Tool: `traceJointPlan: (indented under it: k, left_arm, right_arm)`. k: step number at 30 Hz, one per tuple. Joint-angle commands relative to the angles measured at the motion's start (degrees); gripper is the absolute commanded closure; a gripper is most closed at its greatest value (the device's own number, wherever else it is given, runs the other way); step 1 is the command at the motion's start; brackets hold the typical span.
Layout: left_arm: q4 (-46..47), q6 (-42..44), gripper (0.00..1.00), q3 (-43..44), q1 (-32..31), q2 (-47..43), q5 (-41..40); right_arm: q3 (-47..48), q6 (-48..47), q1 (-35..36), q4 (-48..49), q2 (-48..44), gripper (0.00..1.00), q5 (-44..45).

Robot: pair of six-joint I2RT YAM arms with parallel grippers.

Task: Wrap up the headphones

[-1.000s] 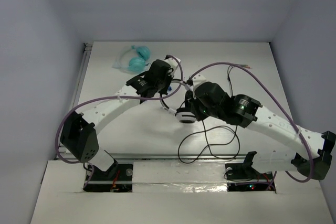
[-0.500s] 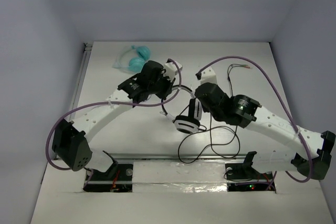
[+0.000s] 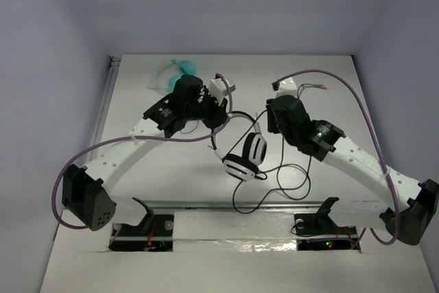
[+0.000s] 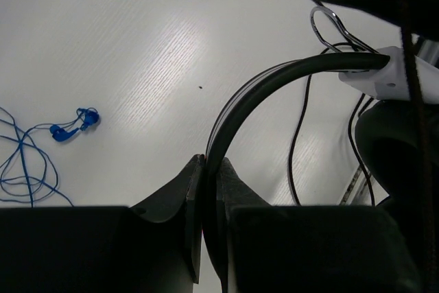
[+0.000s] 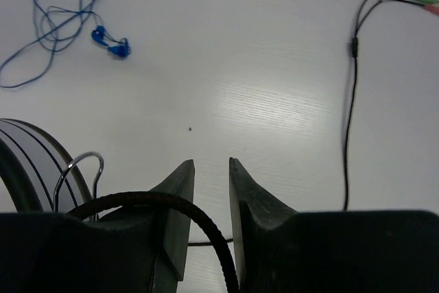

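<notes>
My right gripper should grab the black cable (image 3: 274,186) next on a part well away from the headband to wrap the headphones. The cable's plug end should stay loose.
The headphones (image 3: 245,156) have white earcups with black pads and a thin black headband (image 4: 274,77). My left gripper (image 3: 221,109) is shut on that headband (image 3: 233,120), which runs straight between the closed jaws of the left gripper (image 4: 211,162). The earcups lie toward the near edge; whether they rest on the table I cannot tell. The long black cable (image 3: 274,186) loops on the table, and its plug (image 3: 314,87) lies at the far right. My right gripper (image 3: 270,110) stands to the right of the headband. In its wrist view the right gripper (image 5: 211,162) is open by a narrow gap with the black cable running between the fingers.
Teal headphones (image 3: 180,72) lie at the far left behind the left arm. Small blue-wired earbuds (image 4: 72,123) (image 5: 113,42) lie on the white table (image 3: 329,114). Purple arm cables arch over both arms. A rail runs along the near edge (image 3: 206,205).
My right gripper has opened, let go of the headphones and drawn back a little to the right. The earcups now lie uncovered. The left arm has shifted slightly left, still holding the headband.
</notes>
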Motion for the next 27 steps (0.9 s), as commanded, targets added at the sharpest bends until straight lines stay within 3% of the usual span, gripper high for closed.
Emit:
traceJointPlan:
  k: [1, 5, 12, 14, 17, 27]
  left_arm:
    - [4.29, -2.36, 1.0, 0.88, 2.09, -3.42, 9.97]
    - [6.49, -6.57, 1.0, 1.84, 5.08, -4.65, 12.27]
    - [7.64, -13.61, 1.0, 6.93, 7.29, -6.15, 5.52]
    - [8.51, -15.19, 1.0, 8.34, 7.99, -5.89, 5.85]
    - [9.22, -18.88, 1.0, 11.94, 8.52, -4.84, 5.86]
    - [7.55, -27.5, 1.0, 25.4, 9.57, -1.06, 2.6]
  right_arm:
    - [-2.25, 1.17, -1.46, 10.01, -1.59, 0.67, -7.75]
    - [-8.57, 4.51, -4.09, 19.32, -5.19, 0.66, -19.07]
    - [-22.79, 8.91, -5.42, 40.3, -11.42, 0.66, -26.82]
    - [-25.27, 9.79, -5.94, 44.2, -11.78, 0.61, -28.76]
    - [-29.67, 10.05, -5.94, 52.81, -11.35, 0.55, -31.93]
    - [-39.17, 14.19, -5.94, 73.22, -3.18, 0.52, -42.38]
